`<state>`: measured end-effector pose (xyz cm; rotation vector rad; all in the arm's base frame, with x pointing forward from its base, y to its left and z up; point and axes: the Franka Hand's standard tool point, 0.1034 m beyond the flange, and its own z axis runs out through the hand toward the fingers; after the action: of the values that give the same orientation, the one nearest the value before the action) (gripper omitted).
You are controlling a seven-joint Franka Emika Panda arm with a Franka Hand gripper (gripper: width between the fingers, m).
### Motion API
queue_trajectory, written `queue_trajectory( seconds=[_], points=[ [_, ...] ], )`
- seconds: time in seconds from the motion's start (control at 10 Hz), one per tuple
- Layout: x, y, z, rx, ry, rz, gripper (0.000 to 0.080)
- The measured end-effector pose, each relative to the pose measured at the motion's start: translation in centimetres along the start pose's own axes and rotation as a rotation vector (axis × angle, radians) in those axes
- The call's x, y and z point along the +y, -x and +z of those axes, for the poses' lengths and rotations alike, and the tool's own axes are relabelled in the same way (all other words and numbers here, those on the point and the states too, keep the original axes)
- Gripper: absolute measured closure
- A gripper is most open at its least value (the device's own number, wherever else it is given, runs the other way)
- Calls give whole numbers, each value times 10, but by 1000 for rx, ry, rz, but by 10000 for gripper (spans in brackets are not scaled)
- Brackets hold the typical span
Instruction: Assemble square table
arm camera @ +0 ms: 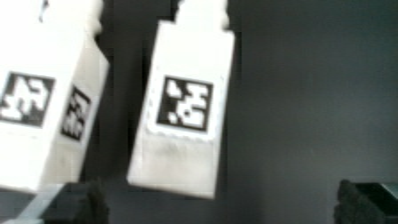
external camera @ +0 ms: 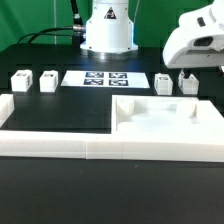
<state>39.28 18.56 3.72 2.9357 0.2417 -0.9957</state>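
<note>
The tagged leg's near end [external camera: 188,86] lies ahead of my fingertips, so closing now would miss the leg. My gripper should move about 3 cm toward the leg and about 2 cm down, and only then close on it.
The square table's white top slab [external camera: 165,118] with recessed panels lies at the exterior view's right, against the front wall. Four small white tagged leg blocks lie flat behind it: two on the left [external camera: 22,82] [external camera: 48,80] and two on the right [external camera: 163,84] [external camera: 188,82]. My gripper [external camera: 190,66] hangs above the right pair. In the wrist view it [arm camera: 222,205] is open, its dark fingertips [arm camera: 71,205] wide apart. One tagged leg [arm camera: 187,110] lies just ahead of the jaws and a second leg [arm camera: 45,100] lies beside it. Nothing is held.
The marker board [external camera: 105,78] lies flat between the two pairs of legs, in front of the robot base [external camera: 107,30]. A long low white border wall [external camera: 60,148] runs along the front and turns back at the left [external camera: 12,108]. The table surface is black.
</note>
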Motion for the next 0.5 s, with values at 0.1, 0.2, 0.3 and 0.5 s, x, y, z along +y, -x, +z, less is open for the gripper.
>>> queue_trajectory(
  seconds=[0.1,0.2,0.3,0.5],
  points=[
    [0,-1,1,-67,3,-1,150],
    [0,-1,2,-112,4,-1,150],
    [1,2,6,-191,10,0,150],
    [3,-1,17,-234,10,9,150]
  ],
)
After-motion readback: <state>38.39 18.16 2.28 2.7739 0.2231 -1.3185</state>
